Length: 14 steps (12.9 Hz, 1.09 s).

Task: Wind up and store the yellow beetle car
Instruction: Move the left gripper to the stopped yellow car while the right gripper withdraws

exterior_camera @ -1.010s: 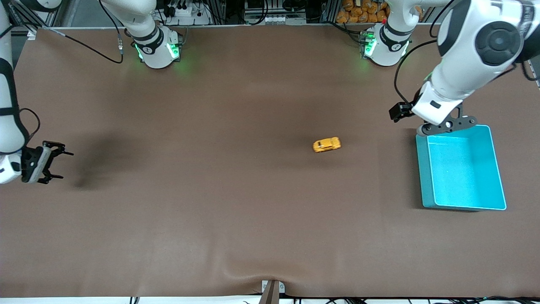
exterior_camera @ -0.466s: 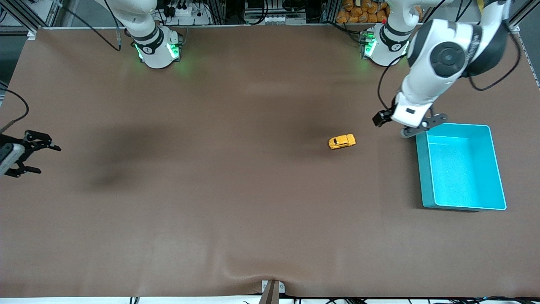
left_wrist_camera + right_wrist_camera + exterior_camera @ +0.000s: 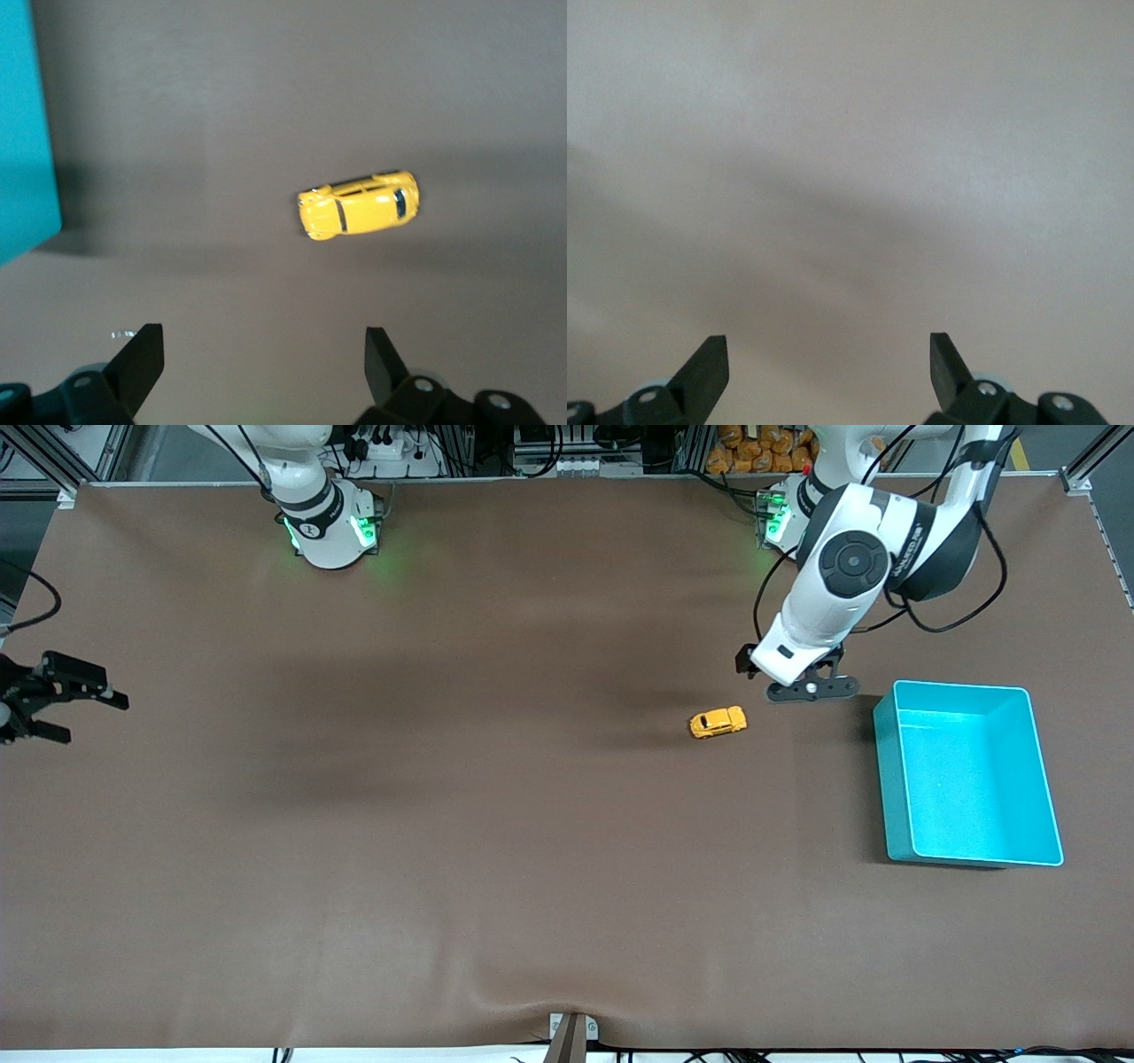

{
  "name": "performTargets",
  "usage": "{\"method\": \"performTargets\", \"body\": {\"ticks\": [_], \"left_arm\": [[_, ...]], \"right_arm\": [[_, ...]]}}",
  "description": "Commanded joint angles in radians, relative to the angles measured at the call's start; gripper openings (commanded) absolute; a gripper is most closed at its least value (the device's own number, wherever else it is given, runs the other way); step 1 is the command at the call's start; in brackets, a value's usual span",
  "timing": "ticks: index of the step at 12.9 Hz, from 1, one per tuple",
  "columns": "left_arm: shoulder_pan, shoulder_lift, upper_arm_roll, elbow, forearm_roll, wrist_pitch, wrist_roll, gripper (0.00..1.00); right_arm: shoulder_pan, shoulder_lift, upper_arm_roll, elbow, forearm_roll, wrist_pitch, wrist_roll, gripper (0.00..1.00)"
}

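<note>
My left gripper is to grab the yellow beetle car (image 3: 718, 722) by its door sides next. Then my left gripper is to put the car away in the turquoise bin.
The yellow beetle car (image 3: 718, 722) stands on its wheels on the brown table, a short way from the turquoise bin (image 3: 889, 779) toward the right arm's end. My left gripper (image 3: 811, 689) hangs open and empty above the table, between the car and the bin's corner nearest the robot bases. In the left wrist view the car (image 3: 359, 204) lies ahead of the open left gripper (image 3: 263, 341), with the bin's edge (image 3: 22, 133) at the side. My right gripper (image 3: 96, 720) is open and empty at the right arm's end of the table, far from the car; the right wrist view shows the right gripper (image 3: 828, 350) above bare table.
The turquoise bin holds nothing. A small bracket (image 3: 571, 1036) sits at the table edge nearest the front camera. Cables and the two arm bases (image 3: 332, 527) line the edge along the top of the front view.
The car rolled a short way toward the bin, then stopped. The left gripper moved from over the bin's corner toward the car. The right gripper drew back toward the table's end.
</note>
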Motion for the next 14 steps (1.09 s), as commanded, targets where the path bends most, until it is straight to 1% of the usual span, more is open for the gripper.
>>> {"method": "performTargets", "body": {"ticks": [1, 3, 4, 5, 7, 8, 9, 10, 11, 12, 14], "left_arm": [[0.006, 0.047, -0.005, 0.004, -0.012, 0.055, 0.213, 1.00], [0.006, 0.106, -0.005, 0.015, -0.008, 0.111, 0.390, 1.00], [-0.005, 0.142, -0.006, 0.033, 0.000, 0.133, 0.447, 1.00], [-0.025, 0.183, -0.006, 0.056, 0.032, 0.141, 0.469, 1.00], [-0.037, 0.267, -0.009, 0.091, 0.198, 0.167, 0.492, 1.00], [-0.039, 0.291, -0.020, 0.089, 0.256, 0.185, 0.496, 1.00], [-0.040, 0.311, -0.034, 0.081, 0.288, 0.217, 0.496, 1.00], [-0.042, 0.327, -0.037, 0.075, 0.293, 0.255, 0.496, 1.00], [-0.045, 0.343, -0.037, 0.075, 0.294, 0.279, 0.496, 1.00], [-0.045, 0.355, -0.037, 0.075, 0.296, 0.286, 0.496, 1.00], [-0.058, 0.374, -0.037, 0.075, 0.305, 0.296, 0.496, 1.00]], "right_arm": [[0.021, 0.011, -0.010, 0.103, -0.048, -0.101, 0.123, 1.00], [0.021, -0.020, -0.006, 0.107, -0.041, -0.103, 0.261, 1.00], [0.040, -0.055, 0.004, 0.098, -0.052, -0.100, 0.321, 1.00], [0.069, -0.066, 0.007, 0.096, -0.061, -0.099, 0.401, 1.00], [0.105, -0.092, 0.013, 0.090, -0.083, -0.077, 0.520, 1.00], [0.116, -0.090, 0.013, 0.090, -0.083, -0.074, 0.542, 1.00], [0.126, -0.084, 0.014, 0.091, -0.084, -0.068, 0.545, 1.00], [0.154, -0.084, 0.016, 0.091, -0.116, -0.042, 0.542, 1.00], [0.188, -0.084, 0.016, 0.094, -0.186, -0.030, 0.546, 1.00], [0.210, -0.084, 0.014, 0.096, -0.211, -0.031, 0.546, 1.00], [0.207, -0.084, 0.013, 0.094, -0.213, -0.033, 0.546, 1.00]]}}
